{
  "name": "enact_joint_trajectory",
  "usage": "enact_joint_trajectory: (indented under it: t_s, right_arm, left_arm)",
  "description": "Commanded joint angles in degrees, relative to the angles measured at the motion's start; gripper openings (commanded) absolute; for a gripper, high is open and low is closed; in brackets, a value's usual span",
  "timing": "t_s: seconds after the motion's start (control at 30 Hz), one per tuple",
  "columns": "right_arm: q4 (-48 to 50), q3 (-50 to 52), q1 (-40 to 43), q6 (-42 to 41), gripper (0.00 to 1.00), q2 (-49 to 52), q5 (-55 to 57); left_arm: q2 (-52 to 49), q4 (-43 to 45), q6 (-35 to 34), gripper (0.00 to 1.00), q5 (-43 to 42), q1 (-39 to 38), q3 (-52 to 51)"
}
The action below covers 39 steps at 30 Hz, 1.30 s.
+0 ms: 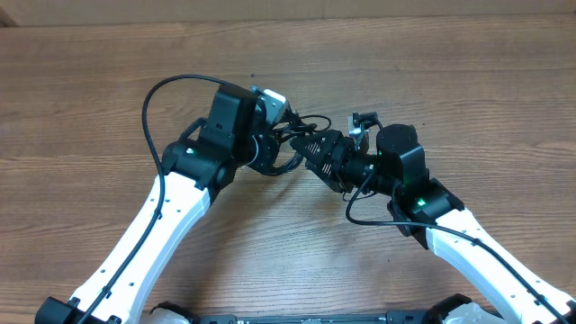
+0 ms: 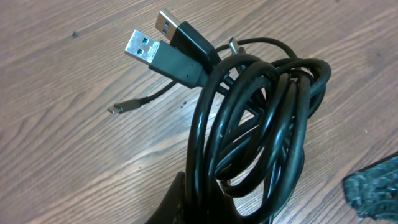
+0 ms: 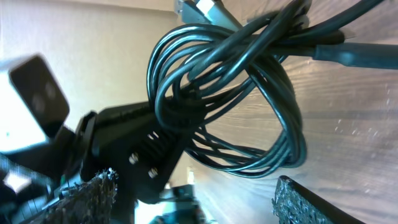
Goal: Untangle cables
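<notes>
My left gripper has one side of the coil, so my right gripper needs to leave that side and grab the coil's loose loops next. Then it can pull cables out to untangle them.
The cables form one black coiled bundle lifted a little above the wooden table. Two silver-tipped USB plugs stick out at its far side, and a thin strand with a small plug hangs above the wood. My left gripper is shut on the near side of the coil. In the overhead view the bundle hangs between the left gripper and the right gripper. My right gripper stands open, its rough pads wide apart, with the coil just beyond the fingertips and nothing between them.
The wooden table stretches on all sides. A thick black arm cord loops out left of the left arm, and another curls beside the right arm. The two wrists are close together at the table's middle.
</notes>
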State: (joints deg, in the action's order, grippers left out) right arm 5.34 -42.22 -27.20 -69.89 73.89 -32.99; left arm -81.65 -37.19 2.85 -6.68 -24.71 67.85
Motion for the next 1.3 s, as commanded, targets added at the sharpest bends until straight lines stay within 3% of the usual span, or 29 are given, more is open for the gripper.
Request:
enact_joint_trajectory:
  t_s: [0.0, 0.13, 0.2, 0.83, 1.27]
  right_arm:
    - [0.57, -0.24, -0.11, -9.60, 0.80, -0.46, 0.55]
    - [0.59, -0.24, -0.09, -14.62, 0.79, -0.46, 1.05]
    - [0.57, -0.24, -0.09, -15.47, 0.72, -0.46, 1.18]
    - [-0.44, -0.24, -0.09, -15.61, 0.44, -0.39, 12.46]
    - [-0.57, -0.24, -0.09, -15.63, 0.09, 3.76, 11.80]
  left_arm:
    - [0.33, 0.92, 4.37, 0.04, -0.85, -1.38, 1.03]
    - [0.33, 1.27, 8.15, 0.04, -0.83, -2.47, 1.03]
    - [0.33, 1.27, 9.86, 0.04, -0.83, -2.75, 1.03]
    - [0.33, 1.90, 19.28, 0.04, -5.46, -4.24, 1.03]
    - [0.33, 1.92, 19.26, 0.04, -9.84, -4.24, 1.03]
